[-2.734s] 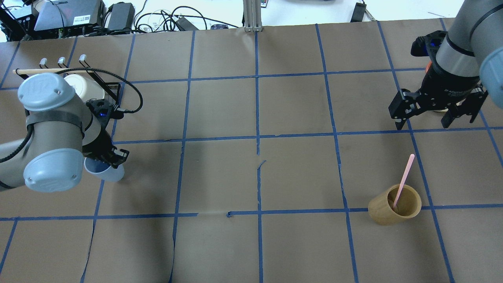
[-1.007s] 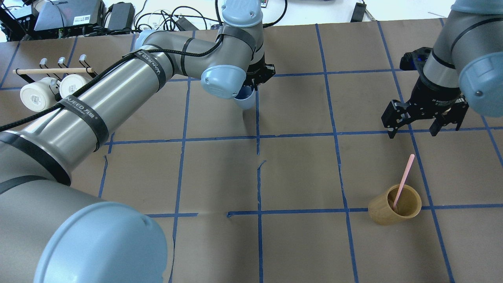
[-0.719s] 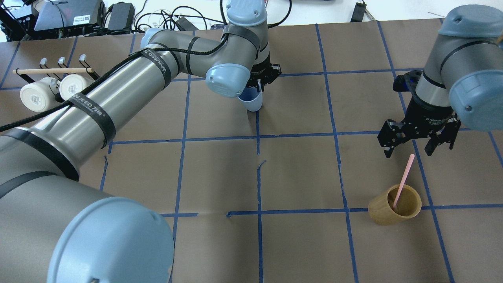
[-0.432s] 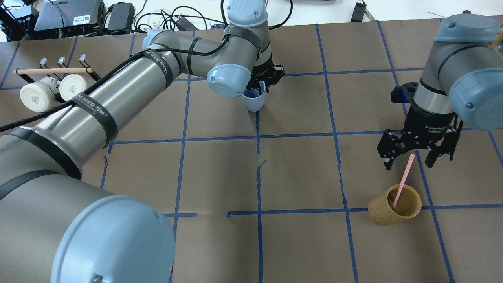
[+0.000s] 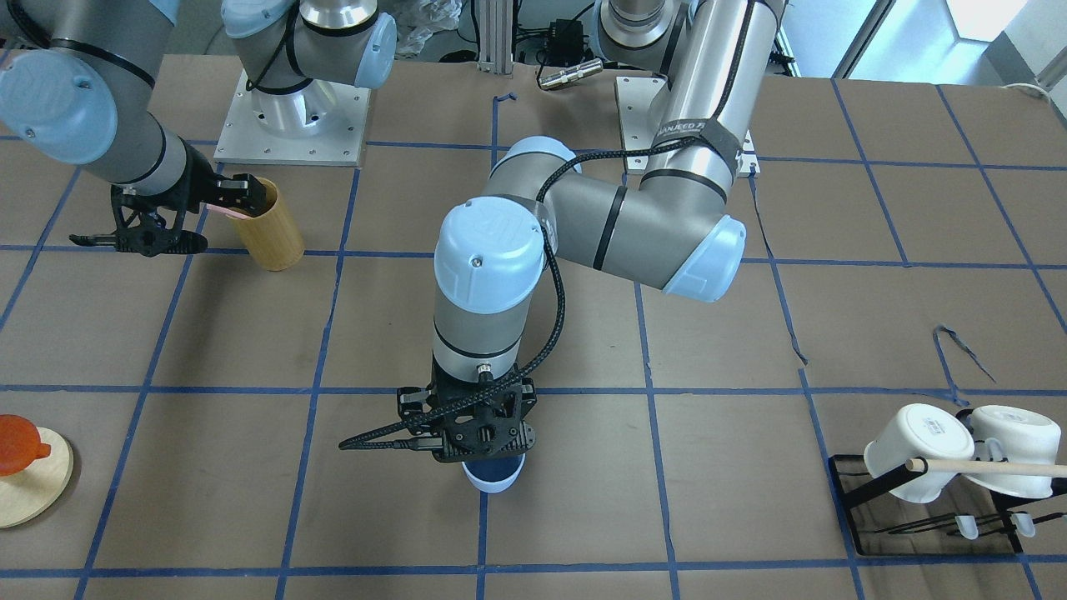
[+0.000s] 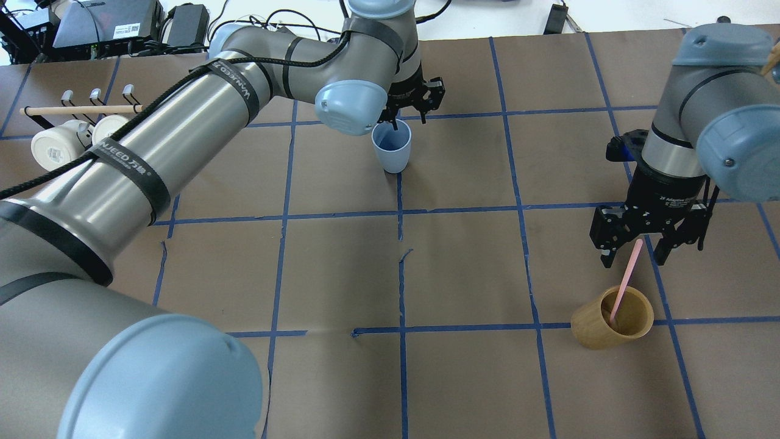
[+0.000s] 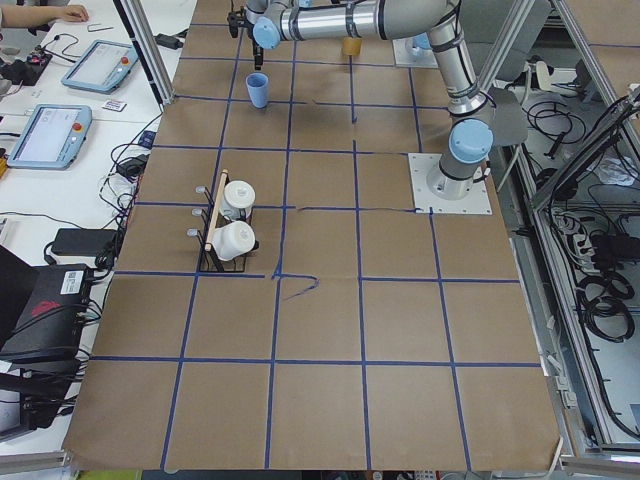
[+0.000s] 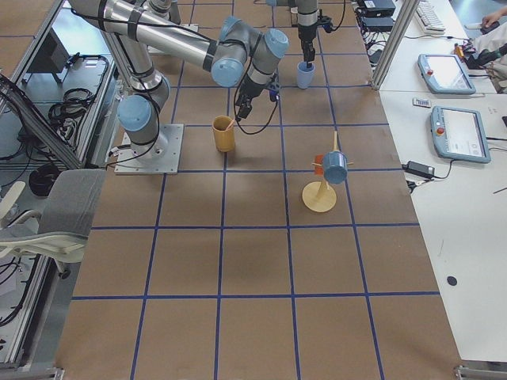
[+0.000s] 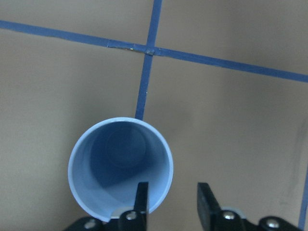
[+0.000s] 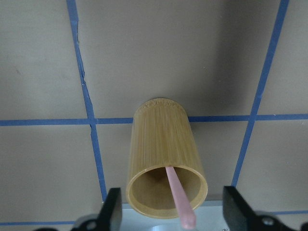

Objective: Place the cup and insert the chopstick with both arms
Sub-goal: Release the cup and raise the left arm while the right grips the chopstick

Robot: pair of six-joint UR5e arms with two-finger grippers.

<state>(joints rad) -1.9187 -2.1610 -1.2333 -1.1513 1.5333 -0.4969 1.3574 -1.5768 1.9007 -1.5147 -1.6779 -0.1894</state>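
Next, my right gripper grabs the chopstick by its top end [image 5: 232, 212] above the bamboo holder's rim, since the holder's side [image 5: 270, 230] surrounds the chopstick's lower part.
The pale-blue cup [image 6: 391, 146] stands upright on the paper at the far middle of the table, also in the left wrist view [image 9: 120, 168]. My left gripper [image 6: 409, 119] is open just above its rim. One finger [image 9: 141, 199] hangs above the cup's opening, the other outside, neither touching the wall. The pale-pink chopstick [image 6: 626, 277] leans in the tan bamboo holder [image 6: 611, 320] at the near right. My right gripper [image 6: 633, 261] is open with its fingers either side of the stick's top end [image 10: 180, 204], apart from it.
A black rack with two white mugs [image 6: 73, 137] and a wooden rod stands at the far left. A wooden stand with an orange piece [image 5: 21, 467] sits at the far right. Cables and boxes lie beyond the far edge.
My left arm carried the cup from the table's left to the far middle, set it down and opened. My right gripper moved nearer and lower, until its open fingers came around the chopstick's top.
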